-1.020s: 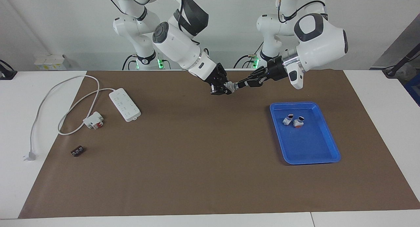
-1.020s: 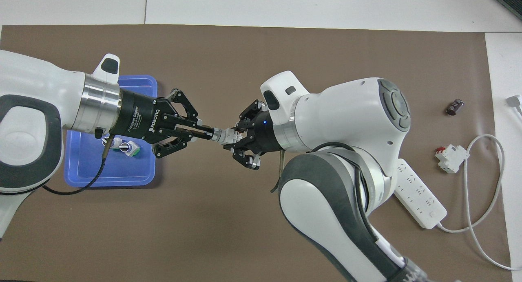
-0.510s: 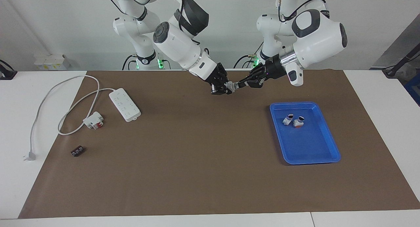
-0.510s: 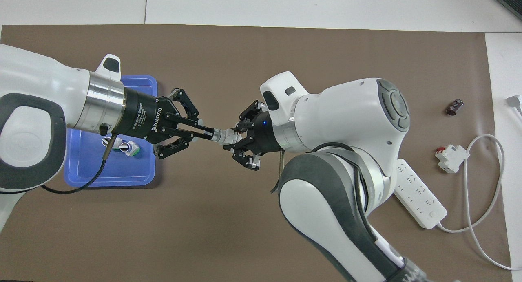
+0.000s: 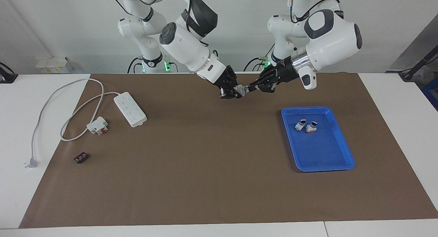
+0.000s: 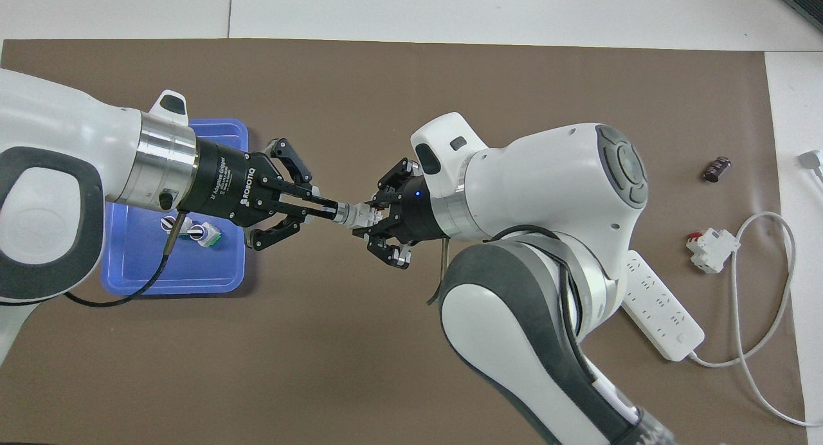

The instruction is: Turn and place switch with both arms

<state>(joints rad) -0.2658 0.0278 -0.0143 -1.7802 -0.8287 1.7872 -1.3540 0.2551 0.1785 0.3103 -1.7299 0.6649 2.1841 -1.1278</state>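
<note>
My right gripper needs to open now, because the fingers of my left gripper are around the tip [image 6: 343, 212] of the switch's white body, so the switch would stay there.
The switch [image 5: 241, 90] is held in the air between both grippers, over the brown mat near the robots' edge. It also shows in the overhead view [image 6: 355, 215]. My right gripper [image 5: 235, 92] is shut on its white body, seen from above too [image 6: 370, 220]. My left gripper [image 5: 249, 88] comes in from the tray's side and is shut on the switch's tip, its fingers pinched together in the overhead view [image 6: 329, 209]. The switch's orange-red base is hidden in the right gripper.
A blue tray [image 5: 321, 158] [image 6: 186, 274] toward the left arm's end holds two more small switches [image 5: 301, 125] [image 5: 312, 127]. Toward the right arm's end lie a white power strip [image 5: 130, 109] with its cable, a white-and-red block [image 5: 97, 125] and a small dark brown piece [image 5: 81, 158].
My left arm's wrist has turned about its axis while its fingers stay pinched on the switch's tip. The right gripper and the switch have hardly moved.
</note>
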